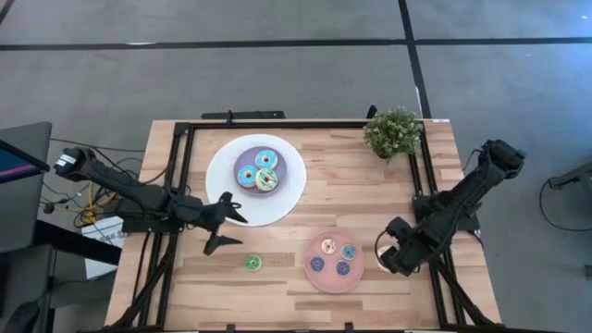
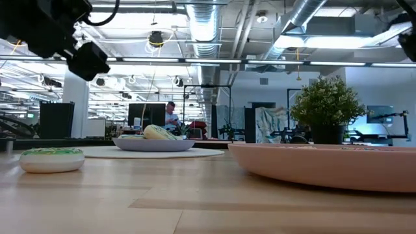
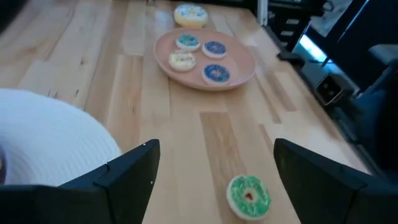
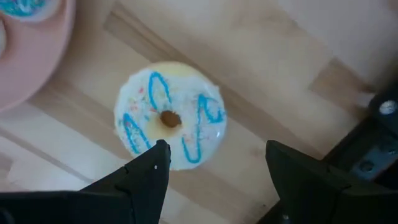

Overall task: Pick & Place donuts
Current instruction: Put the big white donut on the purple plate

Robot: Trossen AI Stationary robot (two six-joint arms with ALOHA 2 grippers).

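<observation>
The white donut needs to be placed with the other large donuts, so next the robot's right gripper should grab it by its ring's rim (image 4: 199, 140).
A green-iced mini donut (image 1: 253, 263) (image 3: 249, 196) lies flat on the bare wood near the front. My left gripper (image 1: 233, 229) (image 3: 214, 180) hovers open just to its left and above it, slanting down. Four mini donuts lie on the pink plate (image 1: 319, 280). Three larger donuts (image 1: 258, 171) lie on a lilac plate that rests on a flat, round white placemat (image 1: 222, 190). A white donut with blue drizzle (image 4: 169, 118) (image 3: 191, 14) lies on the wood right of the pink plate. My right gripper (image 1: 388, 257) (image 4: 217, 165) points down over it, open and clear of it.
A potted plant (image 1: 393, 131) stands at the far right corner. A black frame (image 1: 180, 176) runs along the table's left, far and right sides. Bare wood lies between the two plates and along the front edge.
</observation>
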